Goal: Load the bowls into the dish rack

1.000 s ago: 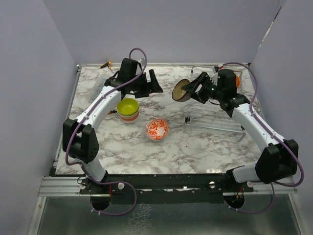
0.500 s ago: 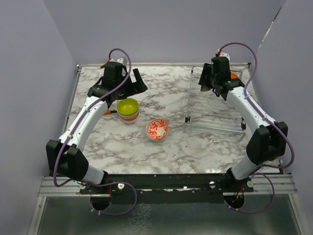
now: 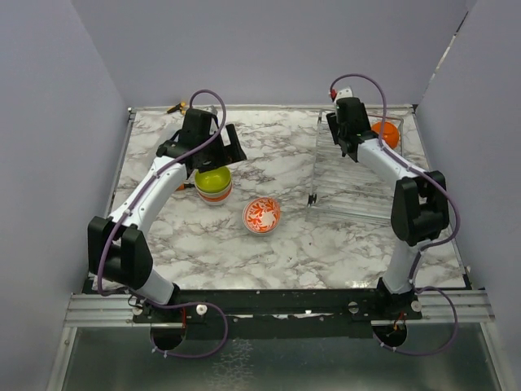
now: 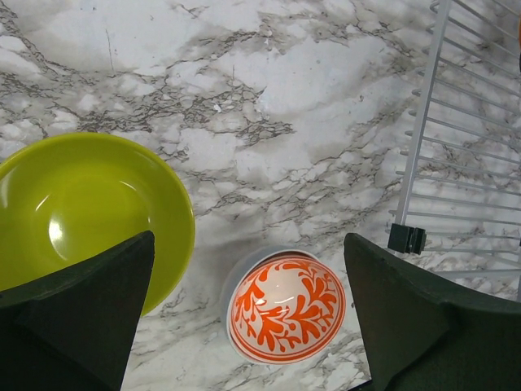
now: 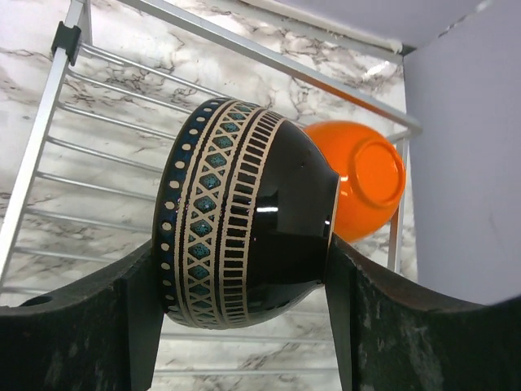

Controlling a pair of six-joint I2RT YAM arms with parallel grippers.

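My right gripper lowers the dark brown bowl (image 5: 244, 212) next, before release. The bowl hangs above the rack wires and would fall onto them beside the orange bowl if I opened now.
My right gripper (image 5: 242, 254) is shut on a dark brown bowl (image 5: 244, 212) with a beige geometric band, held on its side above the back of the silver wire dish rack (image 5: 98, 122). An orange bowl (image 5: 364, 181) stands on edge in the rack's far corner (image 3: 387, 133), just behind the held bowl. My left gripper (image 4: 248, 244) is open and empty, hovering over the lime green bowl (image 4: 81, 212) that tops a stack (image 3: 213, 183). The white bowl with an orange pattern (image 4: 285, 308) sits inside another pale bowl on the table (image 3: 261, 215). In the top view the right gripper (image 3: 343, 134) is over the rack (image 3: 358, 187).
The marble table (image 3: 285, 252) is enclosed by purple walls on three sides. A small yellow and black object (image 3: 176, 107) lies at the back left edge. The rack's black foot (image 4: 405, 239) stands near the patterned bowl.
The right arm swung from the table's middle to the rack's back end, carrying the dark bowl. The left arm moved left, then came over the bowl stack, its jaws spreading wider.
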